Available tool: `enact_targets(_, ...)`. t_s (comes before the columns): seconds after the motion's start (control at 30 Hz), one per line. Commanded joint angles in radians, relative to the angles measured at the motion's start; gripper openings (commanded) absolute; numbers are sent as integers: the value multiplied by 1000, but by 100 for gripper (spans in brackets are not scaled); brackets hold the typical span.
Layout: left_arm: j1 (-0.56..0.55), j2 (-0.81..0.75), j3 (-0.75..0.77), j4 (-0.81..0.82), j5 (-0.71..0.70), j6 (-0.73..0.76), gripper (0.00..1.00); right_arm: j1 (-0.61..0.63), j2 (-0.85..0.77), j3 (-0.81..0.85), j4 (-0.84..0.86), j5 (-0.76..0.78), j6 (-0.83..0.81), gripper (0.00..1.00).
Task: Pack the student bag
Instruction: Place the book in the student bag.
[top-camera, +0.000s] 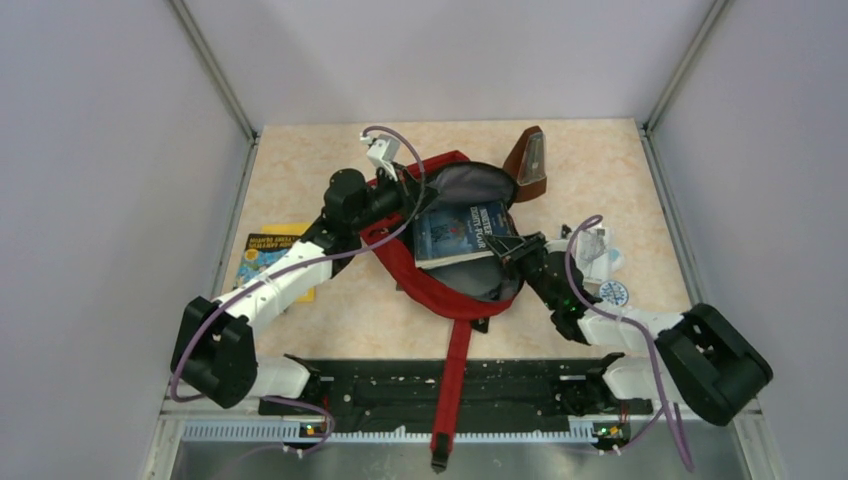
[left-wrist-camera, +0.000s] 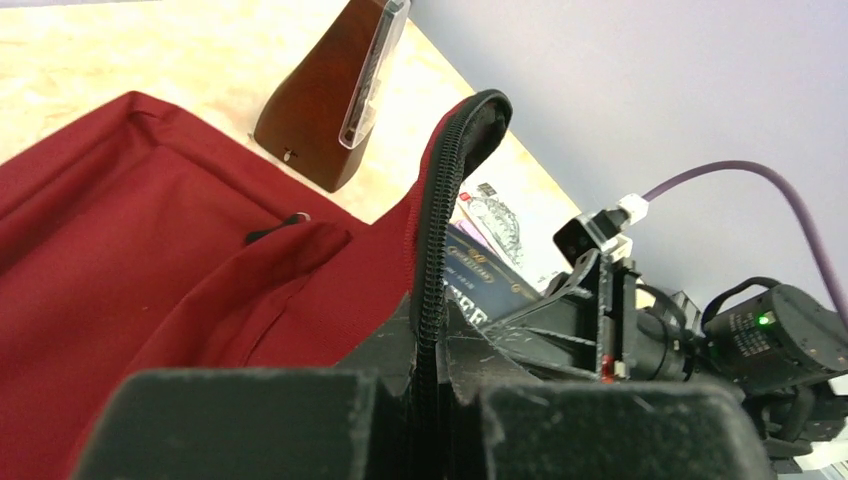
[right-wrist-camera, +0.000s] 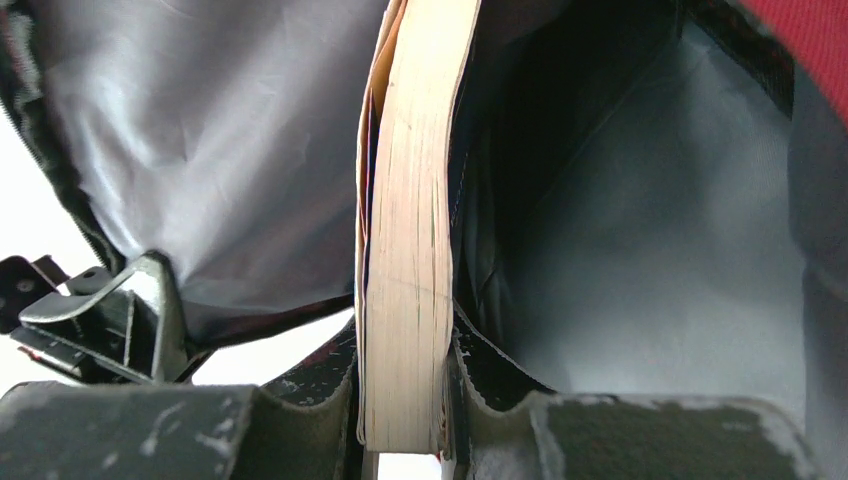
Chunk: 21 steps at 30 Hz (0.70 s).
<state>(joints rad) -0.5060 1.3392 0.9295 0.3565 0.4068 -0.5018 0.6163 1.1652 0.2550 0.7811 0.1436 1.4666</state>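
Note:
A dark gap separates the blue book's bottom side (right-wrist-camera: 450, 190) from the grey lining (right-wrist-camera: 650, 250) below, so my right gripper lowers the book before it opens.
The student bag (top-camera: 445, 290), dark red with grey lining, lies open in the middle of the table, its long red strap (top-camera: 453, 365) running toward the near edge. My left gripper (top-camera: 400, 193) is shut on the bag's black zipper rim (left-wrist-camera: 440, 230) and holds the opening up; its fingertips (left-wrist-camera: 395, 340) pinch the zipper. My right gripper (top-camera: 510, 250) is shut on a thick blue book (top-camera: 460, 230), gripping it at its page edge (right-wrist-camera: 410, 250). The book sits partly inside the bag's mouth against the grey lining (right-wrist-camera: 650, 250).
A brown metronome (top-camera: 527, 160) stands just behind the bag on the right. A yellow and blue book (top-camera: 270, 255) lies on the table under the left arm. White packets (top-camera: 600, 250) and a round badge (top-camera: 613, 293) lie beside the right arm.

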Motion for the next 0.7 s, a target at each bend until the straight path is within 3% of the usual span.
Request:
enact_targets(0.0,-2,12,10,142,27,-34,0,43,124,99,320,61,11,0)
enact_targets(0.33,-3,-30,17,150,1,12,0,79,277,123,366,112,-7,0)
enact_targets(0.67,-2,-89,-62,272,-26,46,0,116,329,20,417,198,34,0)
